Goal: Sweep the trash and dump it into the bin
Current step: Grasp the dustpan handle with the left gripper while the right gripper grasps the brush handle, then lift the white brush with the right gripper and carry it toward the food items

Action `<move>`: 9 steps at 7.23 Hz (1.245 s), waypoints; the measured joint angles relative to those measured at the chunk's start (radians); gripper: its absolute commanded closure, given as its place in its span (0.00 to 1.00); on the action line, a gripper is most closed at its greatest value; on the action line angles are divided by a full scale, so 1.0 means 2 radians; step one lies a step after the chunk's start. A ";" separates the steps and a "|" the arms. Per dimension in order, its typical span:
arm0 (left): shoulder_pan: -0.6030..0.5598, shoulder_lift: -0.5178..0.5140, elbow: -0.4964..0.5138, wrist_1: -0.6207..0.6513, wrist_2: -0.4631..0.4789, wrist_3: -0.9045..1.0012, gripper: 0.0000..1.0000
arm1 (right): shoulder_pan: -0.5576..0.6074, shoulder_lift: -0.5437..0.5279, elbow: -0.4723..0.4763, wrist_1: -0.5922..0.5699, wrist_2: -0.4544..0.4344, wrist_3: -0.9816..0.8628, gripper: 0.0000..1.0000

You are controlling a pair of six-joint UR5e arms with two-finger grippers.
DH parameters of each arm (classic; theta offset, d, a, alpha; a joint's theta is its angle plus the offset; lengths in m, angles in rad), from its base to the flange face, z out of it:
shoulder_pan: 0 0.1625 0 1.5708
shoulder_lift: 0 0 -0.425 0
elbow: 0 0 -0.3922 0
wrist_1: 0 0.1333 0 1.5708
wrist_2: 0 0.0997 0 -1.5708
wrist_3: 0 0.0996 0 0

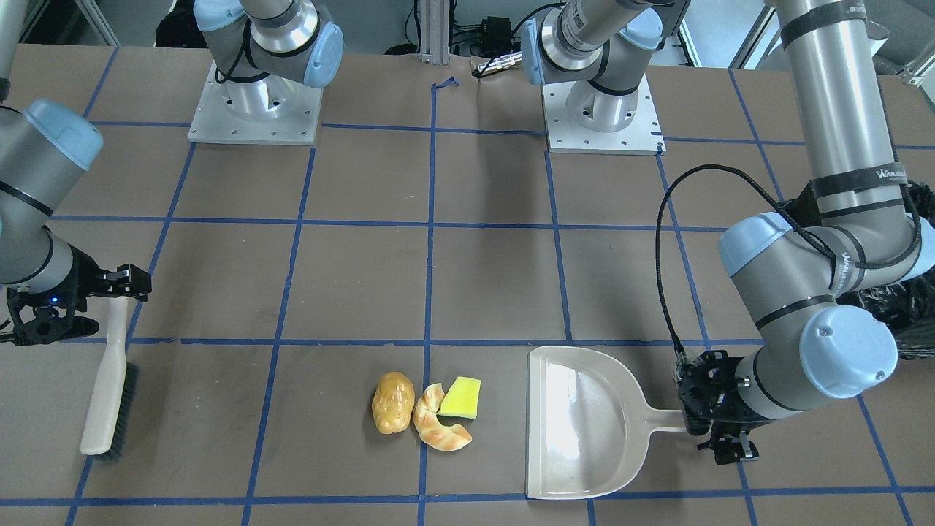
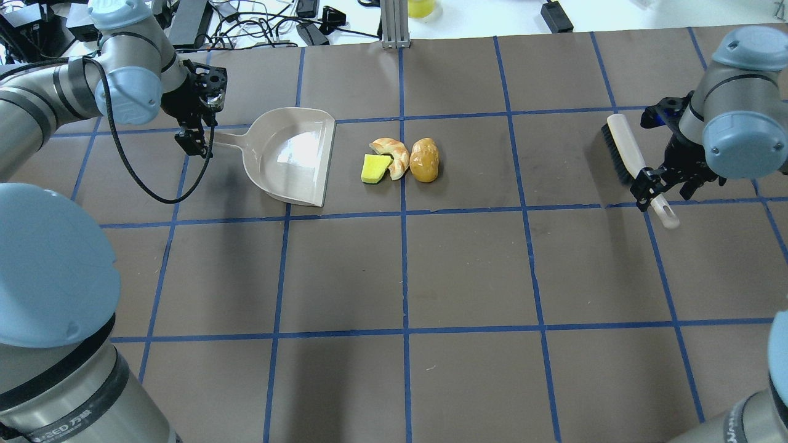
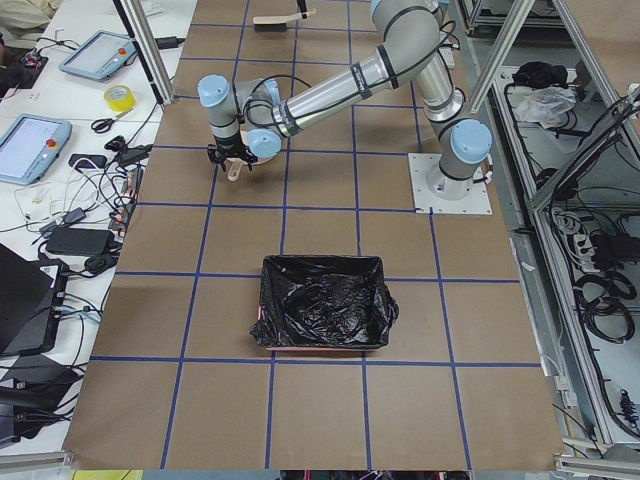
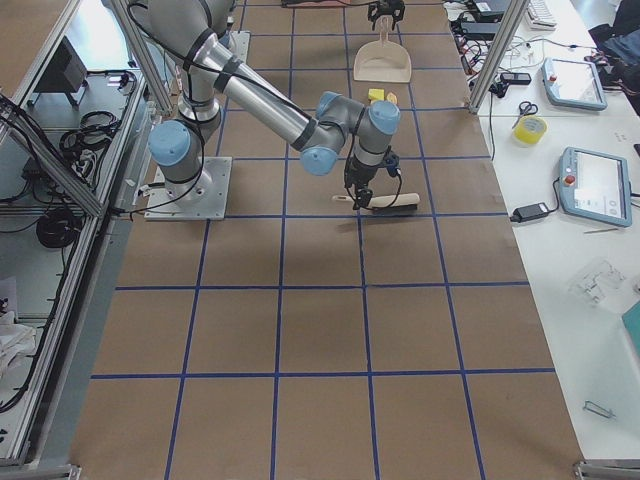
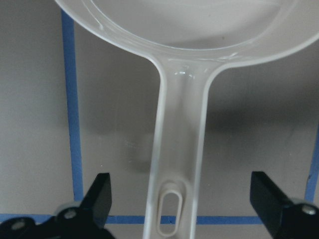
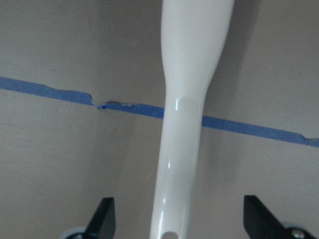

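The dustpan's pan is too wide for the fingers of my left gripper, so the gripper will pick up the dustpan by its narrow handle (image 1: 668,420) (image 5: 178,144) next.
The trash lies together on the table: a potato (image 1: 392,402), a croissant (image 1: 437,422) and a yellow-green sponge wedge (image 1: 462,397). The beige dustpan (image 1: 584,424) lies flat beside them, its mouth toward the sponge (image 2: 374,168). My left gripper (image 2: 203,126) is open, one finger on each side of the dustpan handle (image 5: 177,149), not touching it. My right gripper (image 2: 655,184) is open astride the handle (image 6: 187,124) of the brush (image 2: 625,147), which lies on the table. The bin (image 3: 322,305), pink with a black bag, stands apart at the table's left end.
The table is brown with a blue tape grid. The arm bases (image 1: 254,109) stand at the robot's edge. A wide stretch of bare table lies between the brush (image 1: 109,394) and the potato. The bag's edge shows behind my left arm (image 1: 902,307).
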 measured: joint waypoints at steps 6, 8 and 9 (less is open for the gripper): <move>-0.001 0.000 0.000 0.003 0.006 -0.015 0.95 | -0.008 0.001 0.001 0.005 0.001 0.063 0.10; -0.006 -0.001 0.001 0.001 0.016 -0.023 0.95 | -0.008 0.003 0.001 0.006 0.003 0.069 0.26; -0.010 -0.002 0.002 -0.001 0.018 -0.025 0.95 | -0.007 0.003 0.001 0.006 0.004 0.069 0.32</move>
